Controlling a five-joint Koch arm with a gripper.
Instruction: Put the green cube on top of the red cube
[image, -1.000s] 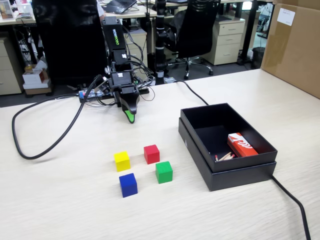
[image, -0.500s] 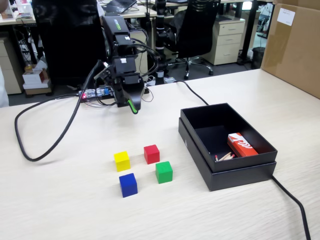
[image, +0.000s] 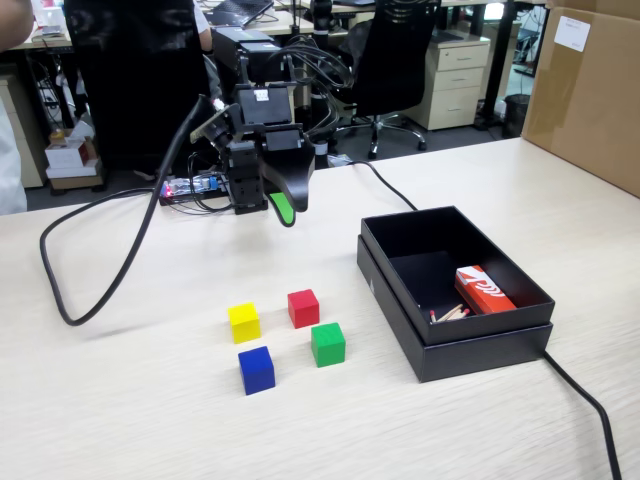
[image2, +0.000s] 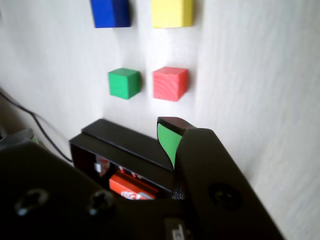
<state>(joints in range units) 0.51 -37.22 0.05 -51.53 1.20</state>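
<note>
I will stack the green cube on the red cube (image: 303, 308), next grabbing the green cube's opposite sides with my gripper.
The green cube (image: 327, 343) sits on the pale table, just in front and to the right of the red cube (image: 303, 308); a small gap separates them. In the wrist view the green cube (image2: 123, 83) is left of the red cube (image2: 170, 83). My gripper (image: 266, 208) hangs in the air well behind the cubes, open and empty, touching nothing. In the wrist view my gripper (image2: 97, 137) shows its green-padded fingertip (image2: 167, 140) at the right, with the other jaw far off at the left.
A yellow cube (image: 244, 322) and a blue cube (image: 256, 369) lie left of the pair. An open black box (image: 480, 355) at the right holds a red-and-white carton (image: 483, 290). A black cable (image: 60, 290) loops at the left. A cardboard box (image: 590, 90) stands far right.
</note>
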